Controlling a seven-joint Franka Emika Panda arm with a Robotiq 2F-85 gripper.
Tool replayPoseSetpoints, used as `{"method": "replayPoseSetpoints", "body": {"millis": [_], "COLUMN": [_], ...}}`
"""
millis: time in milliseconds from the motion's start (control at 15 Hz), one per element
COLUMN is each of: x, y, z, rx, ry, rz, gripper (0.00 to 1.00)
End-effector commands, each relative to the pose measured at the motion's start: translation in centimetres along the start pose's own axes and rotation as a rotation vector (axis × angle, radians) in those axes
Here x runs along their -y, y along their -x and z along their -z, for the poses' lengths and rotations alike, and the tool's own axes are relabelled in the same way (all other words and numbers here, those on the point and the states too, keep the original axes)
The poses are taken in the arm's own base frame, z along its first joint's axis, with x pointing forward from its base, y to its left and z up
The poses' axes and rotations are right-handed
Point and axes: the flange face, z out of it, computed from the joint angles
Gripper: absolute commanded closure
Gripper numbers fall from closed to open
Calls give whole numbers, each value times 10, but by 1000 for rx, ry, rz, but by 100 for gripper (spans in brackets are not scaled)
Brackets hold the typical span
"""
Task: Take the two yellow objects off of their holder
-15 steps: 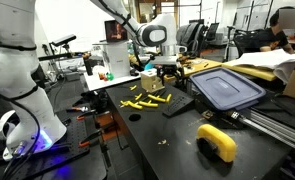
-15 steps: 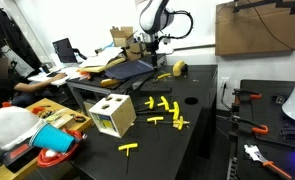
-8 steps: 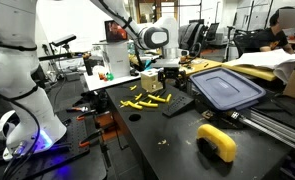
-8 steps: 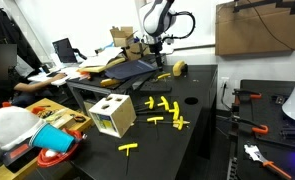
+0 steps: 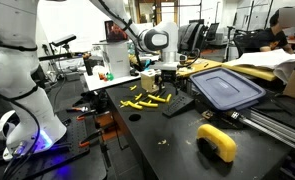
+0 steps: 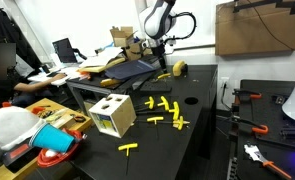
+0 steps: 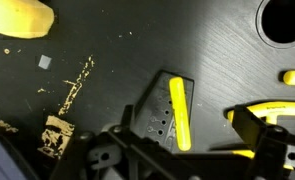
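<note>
A gap shows between my open fingers and the holder with the yellow stick (image 5: 168,100) (image 7: 179,112), so it is too early to close on the stick; my gripper moves lower next.
In the wrist view a thin yellow stick (image 7: 179,112) lies on the dark grey holder (image 7: 157,118), which has small holes. My gripper (image 7: 185,128) is open and empty, with its fingers on either side of the holder and stick. Another yellow piece (image 7: 249,109) lies by the right finger, partly hidden by it. I cannot tell if it is on the holder. In both exterior views the gripper (image 5: 167,74) (image 6: 158,58) hangs well above the black table. The holder (image 5: 177,104) shows below it.
Several loose yellow pieces (image 5: 145,100) (image 6: 165,106) lie on the table. A chunky yellow-and-black object (image 5: 217,141) (image 7: 22,17) and a blue-grey bin lid (image 5: 227,88) are nearby. A box with holes (image 6: 112,116) stands near the table edge. A round hole (image 7: 285,20) is in the table.
The gripper has shifted a little sideways and come slightly lower over the holder. Its jaws stay open. Nothing on the table has moved.
</note>
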Motion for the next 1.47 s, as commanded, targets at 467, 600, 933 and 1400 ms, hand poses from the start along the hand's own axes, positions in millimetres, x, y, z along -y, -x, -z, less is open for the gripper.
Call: {"method": "replayPoseSetpoints", "body": {"millis": [467, 600, 933, 1400], "x": [1, -2, -9, -7], "y": [-1, -1, -4, -14], "z": [-33, -35, -32, -38], "rx": [40, 39, 25, 15], "ry": [-32, -35, -29, -35], "rz": [27, 26, 42, 61], "gripper": [0, 0, 0, 0]}}
